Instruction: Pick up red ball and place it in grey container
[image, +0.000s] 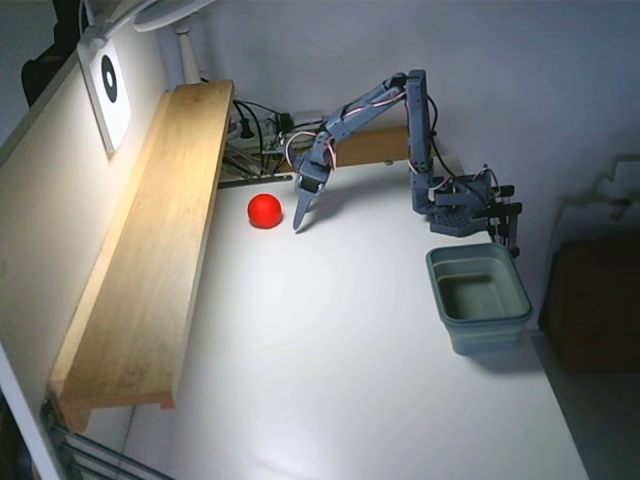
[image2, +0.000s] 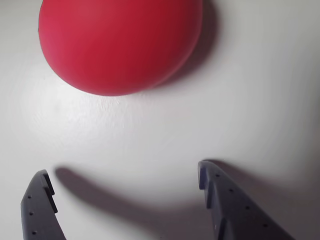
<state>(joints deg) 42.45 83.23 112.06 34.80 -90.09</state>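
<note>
The red ball should go into the grey container (image: 478, 298), so next my gripper will grab the ball by its round body (image: 264, 211) to drop it in there.
The red ball (image: 264, 211) rests on the white table near the wooden shelf; in the wrist view the red ball (image2: 120, 42) fills the top of the frame. My gripper (image: 299, 222) hangs just right of the ball in the fixed view, pointing down at the table. In the wrist view the gripper (image2: 125, 182) is open, its two blue fingertips (image2: 37, 200) spread wide with only bare table between them, the ball lying beyond their tips. The grey container (image: 478, 298) stands at the right of the table and looks empty.
A long wooden shelf (image: 150, 250) runs along the left side, close to the ball. Cables and electronics (image: 260, 135) sit at the back. The arm's base (image: 455, 210) stands just behind the container. The table's right edge (image: 560, 420) drops off beyond the container.
</note>
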